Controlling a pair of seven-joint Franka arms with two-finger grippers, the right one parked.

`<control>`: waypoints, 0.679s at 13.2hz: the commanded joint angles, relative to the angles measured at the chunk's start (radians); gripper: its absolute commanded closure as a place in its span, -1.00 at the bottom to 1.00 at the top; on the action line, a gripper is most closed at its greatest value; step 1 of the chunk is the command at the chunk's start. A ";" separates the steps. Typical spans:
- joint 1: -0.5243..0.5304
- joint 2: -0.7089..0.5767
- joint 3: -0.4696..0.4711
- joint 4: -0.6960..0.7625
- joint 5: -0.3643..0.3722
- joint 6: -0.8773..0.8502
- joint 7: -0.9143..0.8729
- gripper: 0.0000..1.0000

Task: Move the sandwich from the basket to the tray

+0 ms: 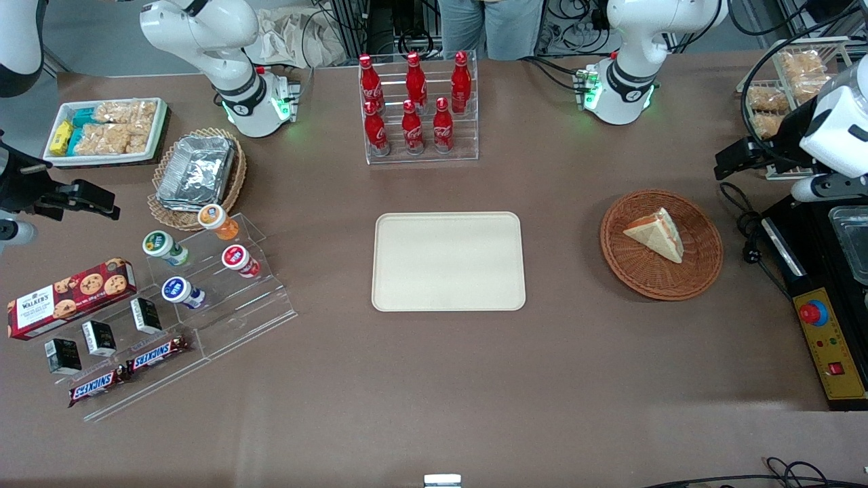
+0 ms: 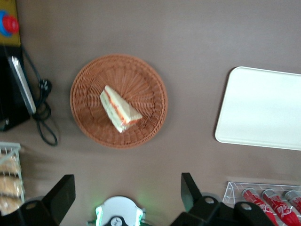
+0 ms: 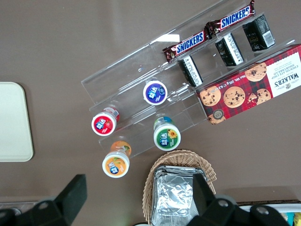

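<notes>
My left gripper should grab the sandwich's two flat bread sides next, as its cut edges slope to a point.
The sandwich point(image 1: 656, 234), a pale wedge with a red-orange filling edge, lies in the round reddish-brown wicker basket point(image 1: 698, 274) toward the working arm's end of the table. In the left wrist view the sandwich point(image 2: 119, 109) lies in the middle of the basket point(image 2: 146, 84). The cream tray point(image 1: 448, 261) lies bare at the table's middle, beside the basket; its corner shows as the tray point(image 2: 261, 108). My left gripper point(image 1: 729, 163) hangs high above the table, farther from the front camera than the basket. Its fingers point(image 2: 189, 188) stand wide open with nothing between them.
A black control box with a red button point(image 1: 831, 339) and a cable point(image 1: 746, 224) lie close beside the basket. A rack of red bottles point(image 1: 417, 108) stands farther back than the tray. Small white-capped gum bottles on an acrylic stand point(image 1: 203, 271) and a foil container point(image 1: 196, 173) sit toward the parked arm's end.
</notes>
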 commanded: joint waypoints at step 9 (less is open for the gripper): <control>0.006 -0.392 -0.033 -0.666 0.055 0.369 -0.530 -1.00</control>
